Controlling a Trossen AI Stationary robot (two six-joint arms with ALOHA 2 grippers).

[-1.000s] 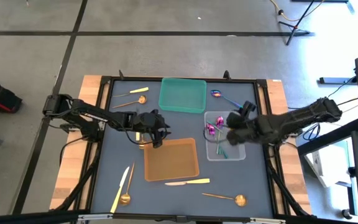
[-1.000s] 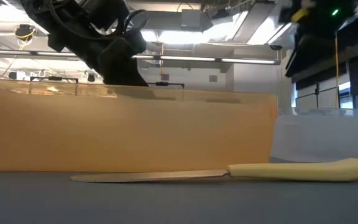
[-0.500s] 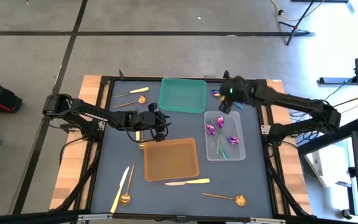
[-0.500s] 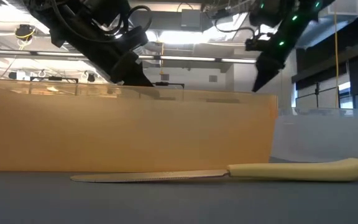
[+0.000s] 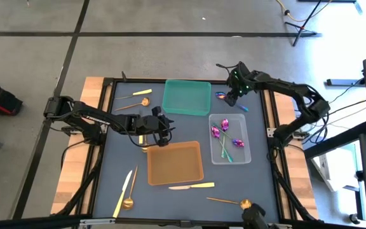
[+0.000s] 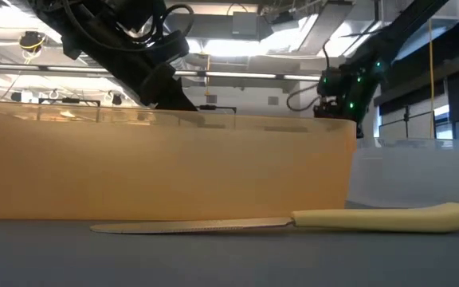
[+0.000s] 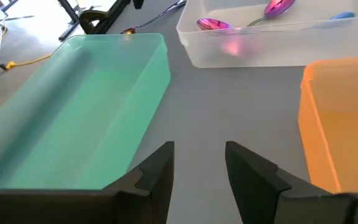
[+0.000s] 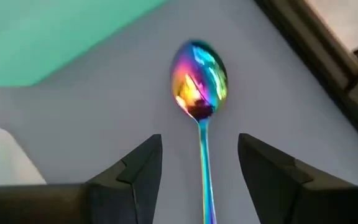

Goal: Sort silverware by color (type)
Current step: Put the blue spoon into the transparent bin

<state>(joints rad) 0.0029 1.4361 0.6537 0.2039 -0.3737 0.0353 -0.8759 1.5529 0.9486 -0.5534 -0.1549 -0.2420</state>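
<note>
The iridescent purple spoon needs to be sorted into the clear tray, so I should first grab it with my right gripper by its slim handle (image 8: 206,168).
An iridescent purple spoon (image 8: 199,78) lies flat on the dark mat between the green tray and the table's far right frame (image 5: 224,97). My right gripper (image 8: 199,163) is open above it, pointing down, with one finger on each side of the spoon's handle (image 8: 204,174); I cannot tell whether they touch it. My left gripper (image 7: 197,168) is open and holds nothing. It hovers over bare mat by the orange tray's far edge (image 5: 162,130). Several purple spoons (image 5: 224,135) lie in the clear tray. Gold spoons (image 5: 132,105) and yellow-handled knives (image 5: 192,186) lie loose on the mat.
The green tray (image 5: 187,97) stands at the far middle, the clear tray (image 5: 240,152) on the right and the orange tray (image 5: 175,163) at the centre. A knife (image 5: 122,193) and a gold spoon (image 5: 129,198) lie near left, and another gold spoon (image 5: 234,202) lies near right. The black table frame (image 5: 265,102) runs close beside my right gripper.
My right arm has swung from over the clear tray toward the table's far edge. It then came down over the iridescent spoon beside the green tray. The silverware and the trays lie as before.
</note>
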